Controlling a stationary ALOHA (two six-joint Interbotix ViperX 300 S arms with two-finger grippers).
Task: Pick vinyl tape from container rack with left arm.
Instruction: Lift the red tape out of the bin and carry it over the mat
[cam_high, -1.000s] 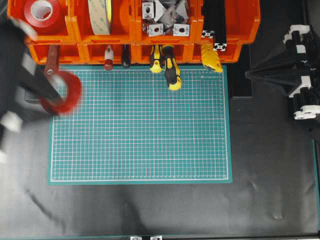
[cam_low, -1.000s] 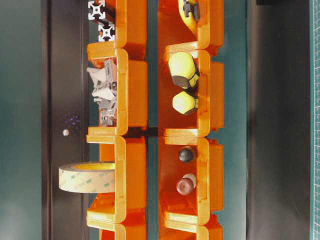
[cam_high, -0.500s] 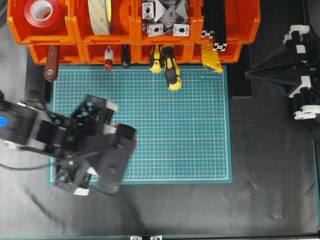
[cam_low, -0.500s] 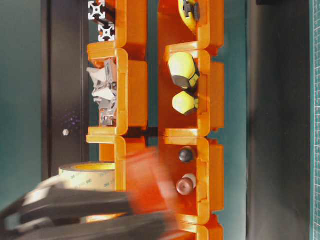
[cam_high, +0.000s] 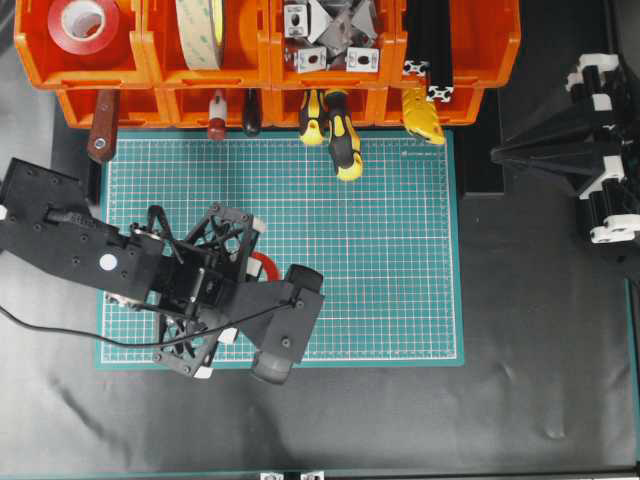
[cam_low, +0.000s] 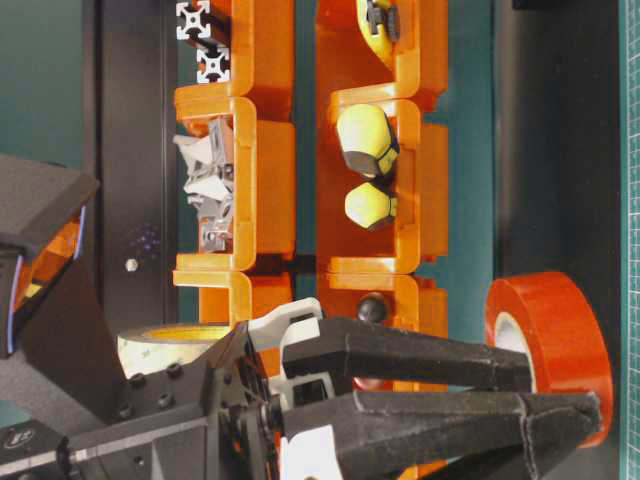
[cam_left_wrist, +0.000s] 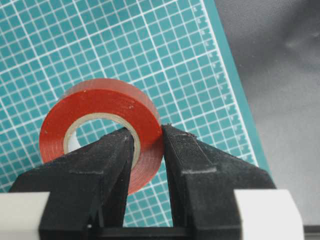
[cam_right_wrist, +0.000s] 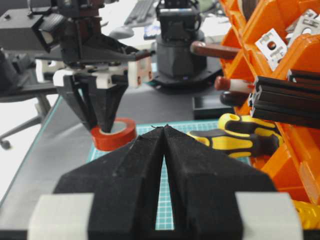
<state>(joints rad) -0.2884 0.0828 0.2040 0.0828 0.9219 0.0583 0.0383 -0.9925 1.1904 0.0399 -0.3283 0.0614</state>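
Note:
The red tape roll (cam_left_wrist: 145, 112) is hanging flat and well above the green cutting mat and would drop and lie there, so my left gripper should open now.
My left gripper (cam_high: 256, 276) is shut on a glossy red vinyl tape roll (cam_high: 263, 264), one finger inside its core and one outside. It holds the roll well above the front left of the green cutting mat (cam_high: 380, 260). The wrist view shows the tape (cam_left_wrist: 100, 107) pinched between the fingers (cam_left_wrist: 112, 160). The table-level view shows it (cam_low: 555, 335) well above the mat. The orange container rack (cam_high: 145, 60) runs along the far edge, with a second red roll (cam_high: 82, 22) in its top left bin. My right gripper (cam_high: 505, 150) is shut and empty at the right.
The rack holds a cream tape roll (cam_high: 200, 30), metal brackets (cam_high: 330, 30), black extrusions (cam_high: 430, 40), and yellow-black screwdrivers (cam_high: 340, 140) sticking out over the mat. A red-handled tool (cam_high: 102, 130) protrudes at the left.
My left arm has carried the red tape from beside the rack down and right to the front left of the mat, then lowered it towards the surface. The right arm has not moved.

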